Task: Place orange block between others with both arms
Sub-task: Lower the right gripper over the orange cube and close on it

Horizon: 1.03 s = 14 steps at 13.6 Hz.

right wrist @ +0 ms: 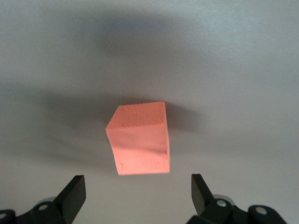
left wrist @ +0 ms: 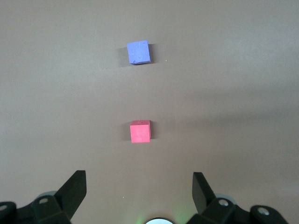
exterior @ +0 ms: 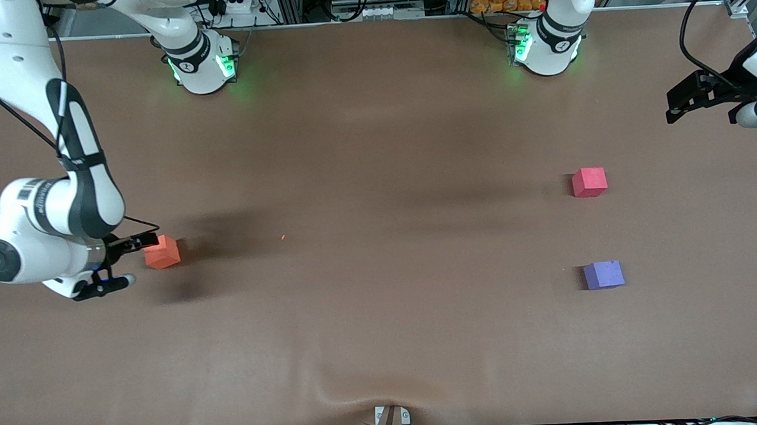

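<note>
The robot's right gripper would miss the block if it closed now, because the orange block (exterior: 162, 252) (right wrist: 140, 142) is ahead of its fingers. It should move down about 5 cm toward the block first.
The orange block (exterior: 162, 252) (right wrist: 140, 142) lies on the table toward the right arm's end. My right gripper (exterior: 138, 261) (right wrist: 138, 186) hovers low beside it, open, with the block just ahead of the fingertips and not between them. The others sit toward the left arm's end: a pinkish-red cube (exterior: 589, 182) (left wrist: 140, 131) and a purple-blue cube (exterior: 603, 275) (left wrist: 138, 52) nearer the front camera, with a gap between them. My left gripper (exterior: 675, 107) (left wrist: 139, 182) hangs open and empty over the table at that end.
Brown cloth covers the table (exterior: 384, 340), with a wrinkle by a clamp (exterior: 391, 421) at the front edge. A tiny orange speck (exterior: 283, 237) lies near the middle. Both arm bases (exterior: 203, 63) (exterior: 547, 45) stand along the back.
</note>
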Each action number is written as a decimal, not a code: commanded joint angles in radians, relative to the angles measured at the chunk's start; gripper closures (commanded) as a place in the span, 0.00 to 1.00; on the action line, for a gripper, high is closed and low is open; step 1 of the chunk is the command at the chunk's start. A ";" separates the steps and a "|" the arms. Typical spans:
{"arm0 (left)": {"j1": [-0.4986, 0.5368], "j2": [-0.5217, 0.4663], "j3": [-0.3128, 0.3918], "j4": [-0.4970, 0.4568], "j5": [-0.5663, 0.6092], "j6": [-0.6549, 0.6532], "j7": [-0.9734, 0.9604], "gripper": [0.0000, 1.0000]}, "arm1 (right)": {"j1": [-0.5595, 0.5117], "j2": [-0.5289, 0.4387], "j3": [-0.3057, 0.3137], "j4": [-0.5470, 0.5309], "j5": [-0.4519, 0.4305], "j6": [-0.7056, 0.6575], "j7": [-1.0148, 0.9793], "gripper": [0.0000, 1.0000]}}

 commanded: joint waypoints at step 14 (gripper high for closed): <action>0.001 -0.003 -0.018 0.008 0.003 0.016 -0.010 0.00 | 0.014 0.081 0.002 -0.017 -0.011 0.077 -0.042 0.47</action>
